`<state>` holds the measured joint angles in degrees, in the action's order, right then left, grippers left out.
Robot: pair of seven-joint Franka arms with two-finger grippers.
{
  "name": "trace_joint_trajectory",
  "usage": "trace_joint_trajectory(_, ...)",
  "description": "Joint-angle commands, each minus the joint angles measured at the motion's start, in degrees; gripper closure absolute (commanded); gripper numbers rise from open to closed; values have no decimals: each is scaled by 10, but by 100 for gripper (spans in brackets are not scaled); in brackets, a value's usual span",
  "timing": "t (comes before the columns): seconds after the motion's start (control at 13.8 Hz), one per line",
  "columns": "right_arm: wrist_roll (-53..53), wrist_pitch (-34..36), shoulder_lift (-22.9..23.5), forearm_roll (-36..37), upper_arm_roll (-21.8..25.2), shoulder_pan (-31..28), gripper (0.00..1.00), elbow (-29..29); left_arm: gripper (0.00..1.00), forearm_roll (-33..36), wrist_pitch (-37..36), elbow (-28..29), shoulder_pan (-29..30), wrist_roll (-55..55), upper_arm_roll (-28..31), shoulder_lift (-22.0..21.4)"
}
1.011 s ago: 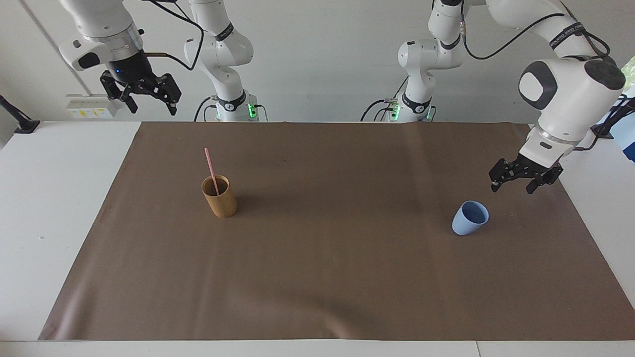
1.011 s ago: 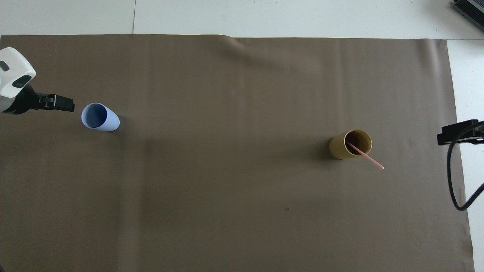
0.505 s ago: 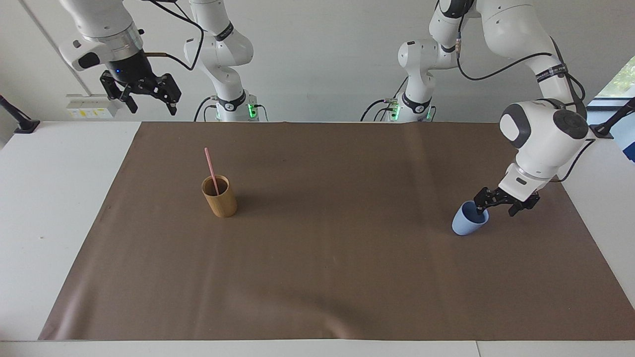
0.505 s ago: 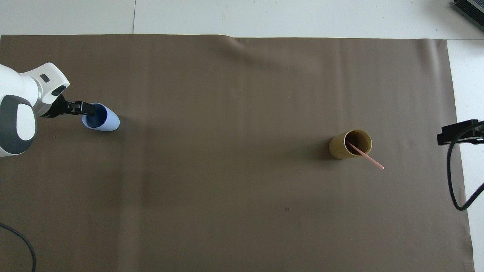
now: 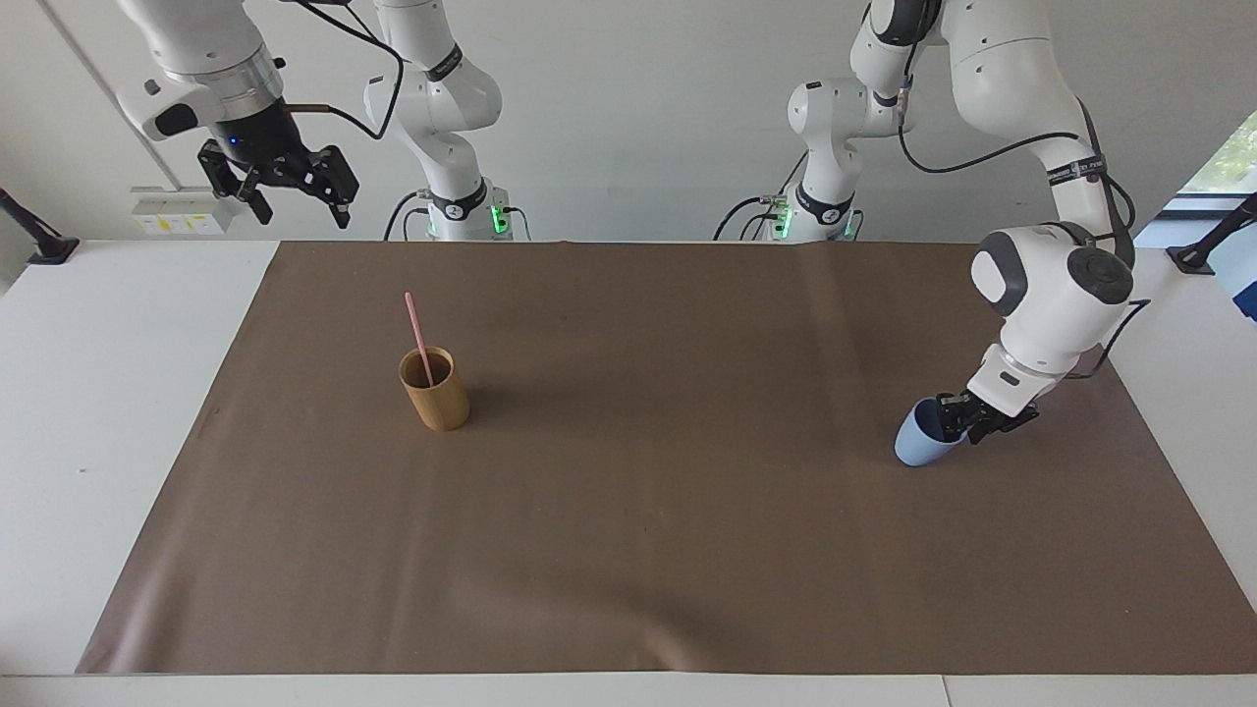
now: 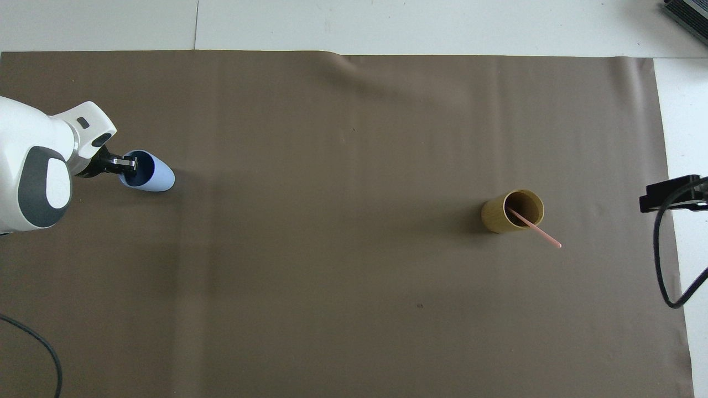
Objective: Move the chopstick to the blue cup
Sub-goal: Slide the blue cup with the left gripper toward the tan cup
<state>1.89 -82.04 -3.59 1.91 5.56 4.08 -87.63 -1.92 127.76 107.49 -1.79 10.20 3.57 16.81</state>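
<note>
My right gripper grabs the pink chopstick, by its top end (image 6: 557,245), next and transfers it into the blue cup (image 6: 152,173).
The pink chopstick (image 5: 417,329) (image 6: 539,231) stands leaning in a tan bamboo cup (image 5: 437,398) (image 6: 498,218) toward the right arm's end of the table. The light-blue cup (image 5: 918,447) (image 6: 157,177) stands upright toward the left arm's end. My left gripper (image 5: 955,420) (image 6: 128,164) has come down on that cup's rim, one finger inside and one outside, pinched shut on the wall. My right gripper (image 5: 302,216) (image 6: 669,194) hangs high and open over the table's edge at the right arm's end, and holds nothing.
A brown mat (image 5: 687,540) covers most of the white table, and both cups stand on it. A black cable (image 6: 664,265) hangs from the right arm over the mat's edge.
My left gripper came down from beside the blue cup onto its rim and closed on it. The right arm, the chopstick and the bamboo cup have not moved.
</note>
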Motion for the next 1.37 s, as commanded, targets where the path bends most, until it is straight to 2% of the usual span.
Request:
trace_joint_trajectory(0.0, -15, 2, -6, 3, -5, -8, 0, -3, 100, 3, -9, 8, -5, 1, -1, -10)
trace_joint_trajectory(0.29, -14, 2, -6, 3, -5, -8, 0, -3, 100, 3, -48, 3, -14, -1, -8, -46)
trace_joint_trajectory(0.43, -14, 2, -6, 3, -5, -8, 0, -3, 100, 3, -62, 5, -62, -18, -8, -55)
trace_joint_trajectory(0.72, -15, 2, -6, 3, -5, -8, 0, -3, 100, 3, -59, 10, -160, -153, -9, -57)
trace_joint_trajectory(1.16, -14, 2, -6, 3, -5, -9, 0, -3, 100, 3, -34, 10, -326, -364, -9, -31)
trace_joint_trajectory(1.3, -14, 2, -6, 3, -5, -8, 0, -3, 100, 3, -23, 10, -356, -401, -9, -26)
